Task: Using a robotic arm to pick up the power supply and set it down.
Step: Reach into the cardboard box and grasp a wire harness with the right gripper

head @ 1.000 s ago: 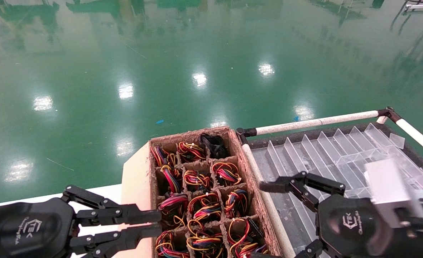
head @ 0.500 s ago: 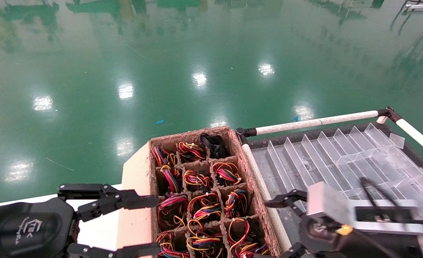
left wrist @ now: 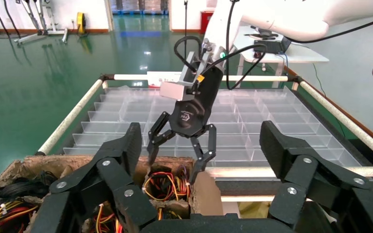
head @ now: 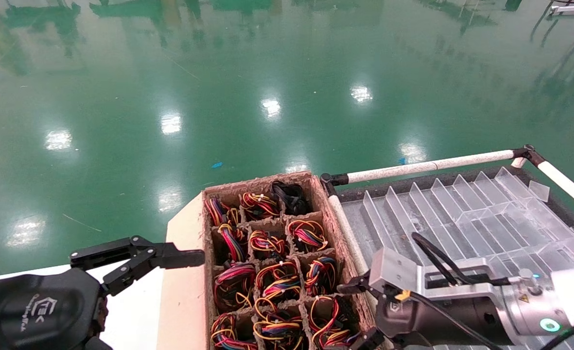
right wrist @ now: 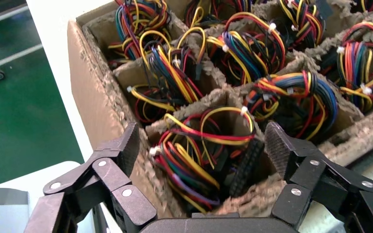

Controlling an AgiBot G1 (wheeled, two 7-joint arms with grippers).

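Observation:
My right gripper grabs the power supply by its tied bundle of wires next. Then I lift it out of the cardboard box (head: 347, 243) (right wrist: 94, 92).
A power supply shows as a tied bundle of red, yellow, orange and black wires (right wrist: 201, 155) with a black connector (right wrist: 245, 167), in the near right compartment of a brown cardboard box (head: 347, 243). Its metal body is hidden under the wires. The robotic arm (head: 466, 306) on my right reaches over that corner. My right gripper (right wrist: 203, 145) is open, one finger on each side of this compartment, nothing held. From the left wrist view the right gripper (left wrist: 174, 165) points down, fingertips at the box rim. My left gripper (head: 184, 306) is open wide beside the box's left flap.
The other box compartments hold several similar wire bundles (head: 267, 243). A clear plastic divider tray (head: 461, 214) lies to the right of the box, framed by white rails (head: 423, 167). Beyond is a shiny green floor (head: 267, 73).
My right arm has swung left from over the clear tray to the box's near right corner, turning its gripper down. The left gripper's fingers have spread wider.

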